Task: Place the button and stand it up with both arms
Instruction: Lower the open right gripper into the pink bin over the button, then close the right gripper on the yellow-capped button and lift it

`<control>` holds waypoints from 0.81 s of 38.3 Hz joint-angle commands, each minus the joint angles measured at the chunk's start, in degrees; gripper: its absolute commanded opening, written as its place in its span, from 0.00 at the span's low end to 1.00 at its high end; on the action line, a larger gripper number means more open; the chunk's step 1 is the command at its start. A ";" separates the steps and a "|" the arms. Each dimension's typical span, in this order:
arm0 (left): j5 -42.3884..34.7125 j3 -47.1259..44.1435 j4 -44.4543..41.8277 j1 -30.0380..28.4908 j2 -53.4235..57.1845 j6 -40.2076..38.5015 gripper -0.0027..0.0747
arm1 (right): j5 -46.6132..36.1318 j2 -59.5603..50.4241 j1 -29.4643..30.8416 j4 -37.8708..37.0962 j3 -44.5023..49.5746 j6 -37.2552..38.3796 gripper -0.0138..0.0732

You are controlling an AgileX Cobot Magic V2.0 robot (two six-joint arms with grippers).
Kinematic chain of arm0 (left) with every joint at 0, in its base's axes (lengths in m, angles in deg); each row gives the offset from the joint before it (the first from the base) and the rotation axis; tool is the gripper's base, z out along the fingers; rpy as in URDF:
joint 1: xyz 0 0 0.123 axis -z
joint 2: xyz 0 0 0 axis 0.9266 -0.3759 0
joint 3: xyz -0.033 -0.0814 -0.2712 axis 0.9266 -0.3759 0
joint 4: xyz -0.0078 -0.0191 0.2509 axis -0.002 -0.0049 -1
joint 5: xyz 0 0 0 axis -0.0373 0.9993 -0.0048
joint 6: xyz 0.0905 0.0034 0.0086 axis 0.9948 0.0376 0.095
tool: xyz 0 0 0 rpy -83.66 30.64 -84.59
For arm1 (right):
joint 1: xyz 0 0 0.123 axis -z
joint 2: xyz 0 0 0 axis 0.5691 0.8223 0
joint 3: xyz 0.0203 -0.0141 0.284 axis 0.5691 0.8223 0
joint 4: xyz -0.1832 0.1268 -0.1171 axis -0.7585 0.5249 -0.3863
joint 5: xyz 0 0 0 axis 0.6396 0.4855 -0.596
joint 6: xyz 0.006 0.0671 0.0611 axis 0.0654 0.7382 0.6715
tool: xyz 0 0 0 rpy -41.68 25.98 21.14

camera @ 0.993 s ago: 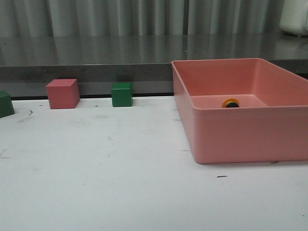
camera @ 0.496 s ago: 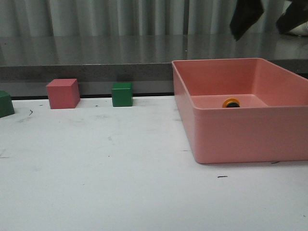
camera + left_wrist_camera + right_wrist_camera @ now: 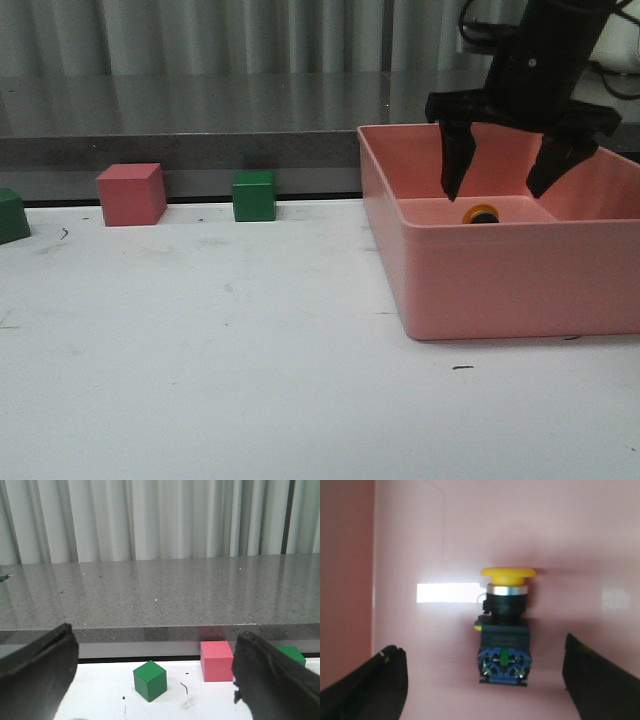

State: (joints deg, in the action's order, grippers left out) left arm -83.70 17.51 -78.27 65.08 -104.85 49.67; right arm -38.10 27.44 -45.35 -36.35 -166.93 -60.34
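The right gripper's fingers are above the button's black body [image 3: 504, 637], so the right gripper needs to go down before it closes on that body.
The button [image 3: 480, 214] lies on its side on the floor of the pink bin [image 3: 500, 290], its yellow cap and part of its black body showing over the front wall. The right wrist view shows it whole [image 3: 504, 630]: yellow cap, white collar, black body, bluish base. My right gripper [image 3: 503, 190] hangs open inside the bin just above the button, its fingers [image 3: 367, 685] wide apart on either side of it, touching nothing [image 3: 482, 687]. My left gripper [image 3: 152, 680] is open and empty, high over the table's left side, and does not show in the front view.
A pink cube [image 3: 131, 194] and a green cube [image 3: 253, 196] stand at the table's back edge, another green cube [image 3: 12, 216] at the far left. The left wrist view shows a green cube [image 3: 150, 680] and the pink cube [image 3: 217, 660]. A grey ledge [image 3: 200, 120] runs behind.
My right arm has come down from above into the bin; a second ago it was out of view. It now hangs open over the button. The button has not moved.
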 commanded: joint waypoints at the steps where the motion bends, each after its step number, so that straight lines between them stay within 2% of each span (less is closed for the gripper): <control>1: -4.08 2.06 0.27 0.28 -0.65 -0.13 0.80 | -0.37 -0.27 1.00 -0.33 -4.23 1.09 0.90; 14: -4.08 2.06 0.27 0.28 -0.65 -0.13 0.80 | -0.68 5.12 1.18 -0.33 -6.33 1.14 0.88; 16: -4.08 2.06 0.27 0.28 -0.65 -0.13 0.80 | -0.69 5.13 1.18 -0.33 -6.33 1.14 0.82; 22: -4.08 2.06 0.27 0.28 -0.65 -0.13 0.80 | -0.69 5.13 1.18 -0.33 -6.33 1.14 0.55; 25: -4.08 2.06 0.27 0.28 -0.65 -0.13 0.80 | -0.63 5.13 1.18 -0.33 -6.33 1.14 0.46; 31: -4.08 2.06 0.27 0.28 -0.65 -0.13 0.80 | 0.02 5.13 1.18 -0.33 -6.33 1.14 0.43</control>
State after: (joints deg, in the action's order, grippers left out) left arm -83.61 17.51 -78.27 65.08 -104.85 49.67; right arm -37.19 36.10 -44.46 -36.48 -171.55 -59.08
